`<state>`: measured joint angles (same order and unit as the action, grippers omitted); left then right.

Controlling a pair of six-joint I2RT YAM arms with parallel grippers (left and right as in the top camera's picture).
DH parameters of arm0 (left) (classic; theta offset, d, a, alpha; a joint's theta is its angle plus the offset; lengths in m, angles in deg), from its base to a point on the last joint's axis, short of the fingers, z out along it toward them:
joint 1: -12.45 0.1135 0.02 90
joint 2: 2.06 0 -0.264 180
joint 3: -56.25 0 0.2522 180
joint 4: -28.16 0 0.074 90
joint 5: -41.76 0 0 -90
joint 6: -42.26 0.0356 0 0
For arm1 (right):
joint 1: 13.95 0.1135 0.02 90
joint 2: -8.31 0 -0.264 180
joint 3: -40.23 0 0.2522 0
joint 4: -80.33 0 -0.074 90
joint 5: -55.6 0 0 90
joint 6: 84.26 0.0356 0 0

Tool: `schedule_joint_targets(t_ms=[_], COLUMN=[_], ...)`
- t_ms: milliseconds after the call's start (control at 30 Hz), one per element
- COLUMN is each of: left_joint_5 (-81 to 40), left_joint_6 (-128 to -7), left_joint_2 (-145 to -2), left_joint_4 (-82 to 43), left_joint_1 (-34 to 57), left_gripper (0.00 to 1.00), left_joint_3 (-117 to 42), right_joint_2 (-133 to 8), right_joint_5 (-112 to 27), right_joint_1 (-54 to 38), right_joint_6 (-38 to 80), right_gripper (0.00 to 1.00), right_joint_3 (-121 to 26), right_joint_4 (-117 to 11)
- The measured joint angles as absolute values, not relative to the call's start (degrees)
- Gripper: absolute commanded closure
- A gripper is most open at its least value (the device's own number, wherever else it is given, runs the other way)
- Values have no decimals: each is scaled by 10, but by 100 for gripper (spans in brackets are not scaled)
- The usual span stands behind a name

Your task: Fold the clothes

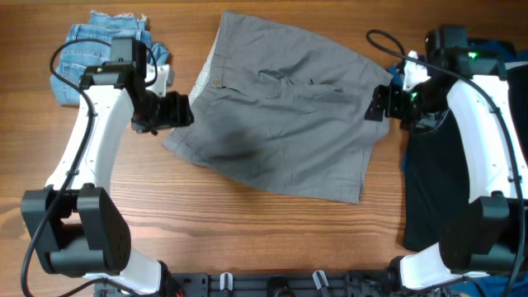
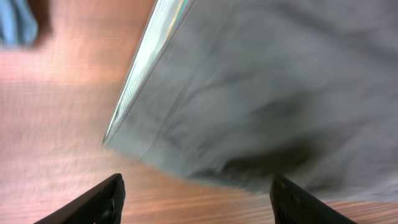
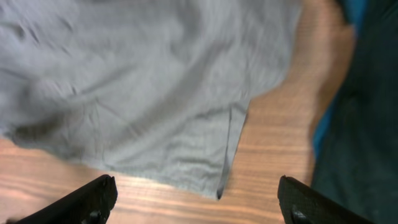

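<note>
My left gripper reaches and grabs the grey shorts' near waistband corner next. It leaves the shorts' hem for my right gripper, to stretch and fold.
The grey shorts lie spread flat in the middle of the wooden table, the paler waistband at their left edge. My left gripper hangs open and empty just left of the waistband; in the left wrist view the shorts fill the upper right beyond the open jaws. My right gripper is open and empty at the shorts' right edge; in the right wrist view the shorts and a hem corner lie ahead of the open jaws.
Light-blue denim shorts are bunched at the back left. A large black garment over a blue one lies along the right side, under the right arm. The dark cloth also shows in the right wrist view.
</note>
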<state>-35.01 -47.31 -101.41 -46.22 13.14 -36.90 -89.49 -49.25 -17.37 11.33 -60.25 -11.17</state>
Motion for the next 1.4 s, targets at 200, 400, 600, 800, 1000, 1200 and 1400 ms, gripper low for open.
schedule_joint_targets(t_ms=[200,400,600,800,1000,1200,1400], left_joint_5=[-385,-387,-383,-379,-379,-352,-318], left_joint_6=[-474,-473,-477,-492,-500,-519,-521], left_joint_2=[-1023,-1036,-1051,-1050,-1037,-966,-841], left_joint_4=[-327,-246,-245,-250,-374,-619,-653], left_joint_1=[155,161,162,166,170,238,265], left_gripper=[21,82,96,96,96,96,96], left_joint_3=[-232,-164,-159,-159,-195,-369,-443], right_joint_2=[-895,-895,-895,-895,-858,-685,-602], right_joint_5=[-551,-575,-600,-614,-600,-565,-568], right_joint_1=[-170,-170,-167,-165,-165,-157,-152], right_joint_6=[169,200,251,304,284,284,291], right_gripper=[14,19,38,95,96,96,96], right_joint_3=[-439,-333,-226,-200,-272,-543,-689], right_joint_4=[-180,-227,-264,-361,-210,-43,-49])
